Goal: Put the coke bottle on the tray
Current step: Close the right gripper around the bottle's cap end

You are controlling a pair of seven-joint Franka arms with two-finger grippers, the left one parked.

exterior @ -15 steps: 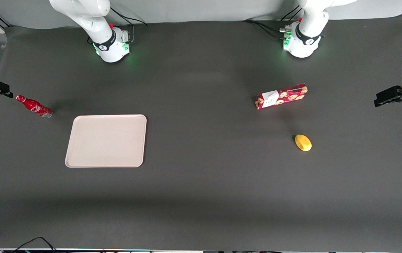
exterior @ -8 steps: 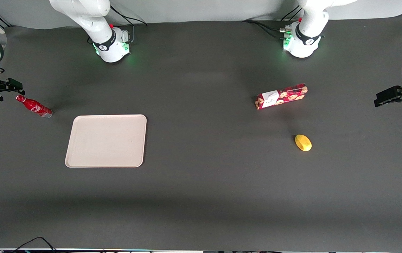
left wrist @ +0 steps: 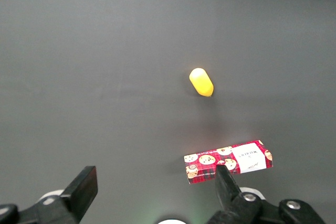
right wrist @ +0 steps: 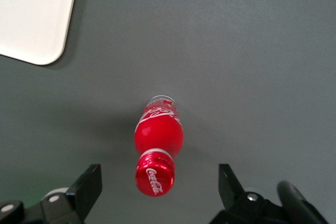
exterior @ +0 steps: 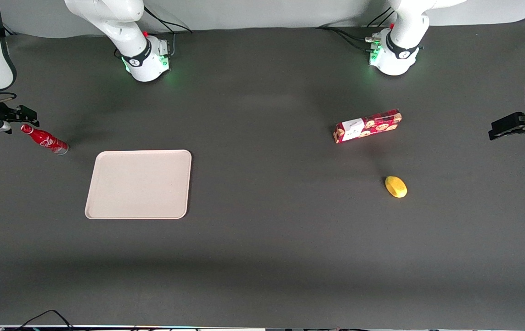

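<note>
The coke bottle will next be picked up by its red cap (exterior: 26, 129) with my gripper, so that I can set it onto the beige tray (exterior: 139, 184).
The coke bottle (exterior: 44, 139) (right wrist: 158, 141), small and red with white script and a red cap, stands upright on the dark table at the working arm's end. My gripper (exterior: 21, 118) (right wrist: 159, 188) hovers open above its cap, which shows between the two black fingers (right wrist: 89, 184) without touching either. The beige tray (exterior: 139, 184) (right wrist: 32, 11) lies flat beside the bottle, a little nearer the front camera, with nothing on it.
A red cookie box (exterior: 367, 126) (left wrist: 229, 161) and a yellow lemon-like object (exterior: 396, 186) (left wrist: 201, 82) lie toward the parked arm's end. The table edge runs close to the bottle at the working arm's end.
My gripper has moved in from the table's edge toward the bottle and now hangs over its cap. The bottle and tray have not moved.
</note>
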